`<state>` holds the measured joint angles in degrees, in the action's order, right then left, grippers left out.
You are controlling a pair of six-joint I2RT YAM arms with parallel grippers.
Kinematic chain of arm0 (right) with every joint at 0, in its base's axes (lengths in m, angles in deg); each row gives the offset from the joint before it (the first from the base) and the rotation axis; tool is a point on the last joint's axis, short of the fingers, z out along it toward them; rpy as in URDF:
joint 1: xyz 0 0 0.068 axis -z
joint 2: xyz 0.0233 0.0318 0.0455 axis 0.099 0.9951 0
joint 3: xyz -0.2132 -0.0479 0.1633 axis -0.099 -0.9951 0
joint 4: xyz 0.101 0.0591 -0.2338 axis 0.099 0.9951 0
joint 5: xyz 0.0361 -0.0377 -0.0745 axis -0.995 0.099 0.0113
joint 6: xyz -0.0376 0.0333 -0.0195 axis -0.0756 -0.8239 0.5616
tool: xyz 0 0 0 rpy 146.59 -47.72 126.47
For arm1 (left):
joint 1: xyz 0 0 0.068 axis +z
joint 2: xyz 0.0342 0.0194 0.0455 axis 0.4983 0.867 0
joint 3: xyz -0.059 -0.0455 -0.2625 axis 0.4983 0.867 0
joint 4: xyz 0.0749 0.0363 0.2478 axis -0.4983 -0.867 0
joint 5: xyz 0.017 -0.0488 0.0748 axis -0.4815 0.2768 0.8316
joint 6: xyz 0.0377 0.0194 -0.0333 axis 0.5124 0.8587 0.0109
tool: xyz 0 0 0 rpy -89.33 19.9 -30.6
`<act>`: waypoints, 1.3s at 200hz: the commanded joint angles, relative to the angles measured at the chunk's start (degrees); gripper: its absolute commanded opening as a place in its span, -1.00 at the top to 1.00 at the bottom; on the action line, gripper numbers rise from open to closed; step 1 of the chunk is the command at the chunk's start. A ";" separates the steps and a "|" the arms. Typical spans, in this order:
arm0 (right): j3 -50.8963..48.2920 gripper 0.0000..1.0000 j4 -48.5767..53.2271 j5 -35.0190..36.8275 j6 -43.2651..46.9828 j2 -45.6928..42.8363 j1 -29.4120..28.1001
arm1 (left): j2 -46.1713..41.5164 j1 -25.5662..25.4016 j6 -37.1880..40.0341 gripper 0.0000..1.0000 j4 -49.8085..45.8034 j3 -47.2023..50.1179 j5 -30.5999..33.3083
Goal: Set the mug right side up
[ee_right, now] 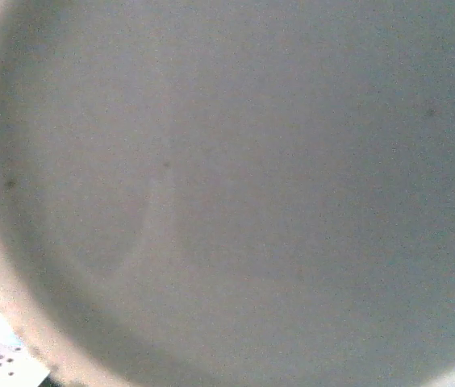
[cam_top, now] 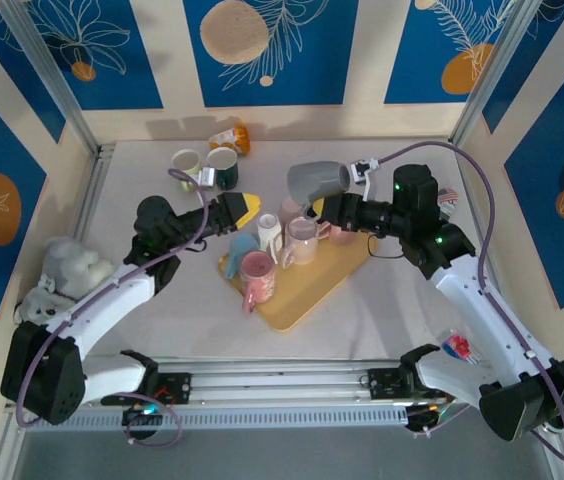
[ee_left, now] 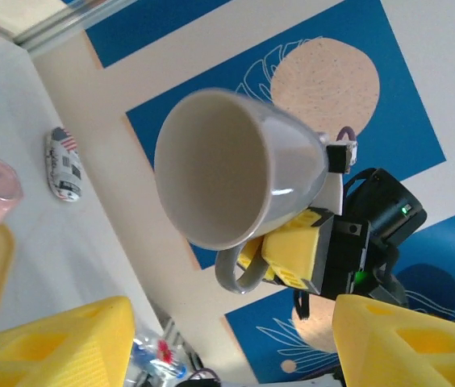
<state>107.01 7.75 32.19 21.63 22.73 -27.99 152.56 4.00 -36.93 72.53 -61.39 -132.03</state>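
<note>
Next, my left gripper grips the grey mug by its handle (cam_top: 311,210) (ee_left: 233,275) from the side of the mug's opening, to take the mug over and set it upright.
The grey mug (cam_top: 317,180) hangs in the air over the back of the table, lying on its side with its mouth facing left. In the left wrist view the mug (ee_left: 235,173) shows its open mouth and its handle points down. My right gripper (cam_top: 328,208) is shut on that handle, and its yellow pads (ee_left: 296,246) clamp it from both sides. The right wrist view looks close onto the mug's round underside (ee_right: 227,193). My left gripper (cam_top: 246,210) is open a short way left of the mug, with nothing between its yellow fingers (ee_left: 50,343).
A yellow tray (cam_top: 312,290) in the middle carries pink mugs (cam_top: 257,272) and a white one (cam_top: 269,232). Two mugs (cam_top: 202,162) and an orange object (cam_top: 232,135) stand at the back. A plush toy (cam_top: 72,265) lies left, a flag-printed can (cam_top: 449,195) right.
</note>
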 commanded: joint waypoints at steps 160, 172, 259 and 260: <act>-2.10 1.00 -27.26 1.49 -12.09 0.34 -6.16 | 3.32 -10.78 -12.19 -0.16 3.95 -6.54 16.42; -1.85 1.00 -27.89 1.40 -12.21 0.98 -6.34 | 3.57 -11.29 -13.58 -0.13 4.76 -6.36 17.56; -2.26 1.00 -31.27 2.85 -15.04 3.45 -7.99 | 4.35 -14.25 -15.90 0.01 7.64 -6.81 22.24; -2.26 1.00 -31.27 2.87 -15.10 3.46 -8.00 | 4.41 -14.26 -15.90 0.01 7.67 -6.81 22.24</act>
<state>104.39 -17.30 34.62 7.36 26.46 -35.37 156.17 -9.49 -51.90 76.28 -66.62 -110.83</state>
